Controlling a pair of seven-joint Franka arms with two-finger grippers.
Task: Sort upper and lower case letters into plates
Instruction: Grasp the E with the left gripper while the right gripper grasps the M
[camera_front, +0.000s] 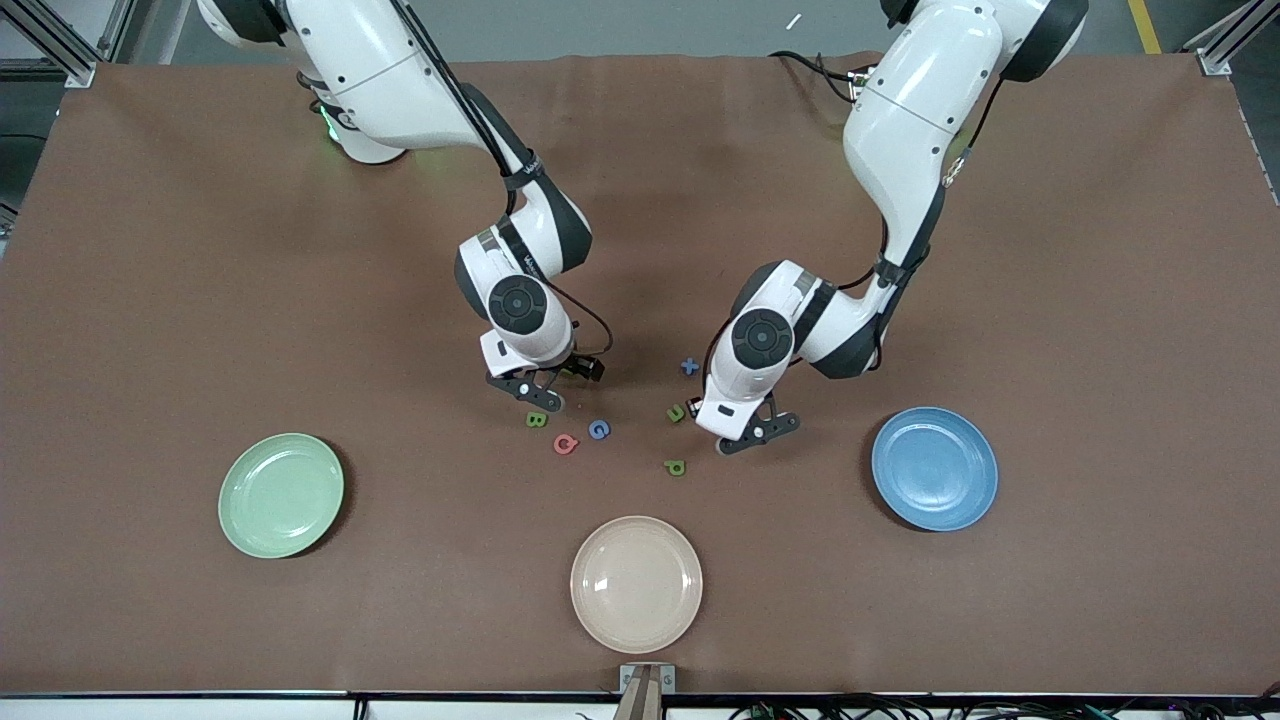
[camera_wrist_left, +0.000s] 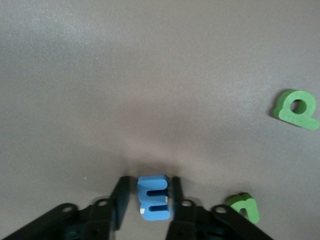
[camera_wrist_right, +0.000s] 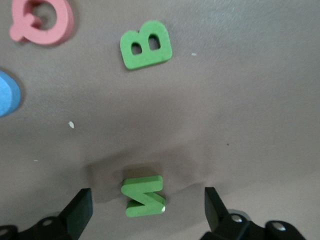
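The upper case letters need to go into a plate, so I will next grab the green N with my right gripper by the top and bottom ends of its strokes.
My left gripper (camera_front: 745, 435) is low over the table between a green u (camera_front: 676, 412) and the blue plate (camera_front: 934, 468). In the left wrist view its fingers (camera_wrist_left: 176, 186) stand narrowly on either side of a blue E-shaped letter (camera_wrist_left: 153, 197), with thin gaps showing. My right gripper (camera_front: 540, 395) is wide open (camera_wrist_right: 147, 192) around a green N-shaped letter (camera_wrist_right: 144, 196) lying on the table. A green B (camera_front: 536, 420), a red Q (camera_front: 566, 444) and a blue G (camera_front: 599, 430) lie just nearer the camera. The pale green plate (camera_front: 281, 494) is bare.
A blue x (camera_front: 689, 367) lies beside the left arm's wrist and a green p (camera_front: 675, 467) nearer the camera. A cream plate (camera_front: 636, 583) sits near the front edge, between the two other plates. A brown cloth covers the table.
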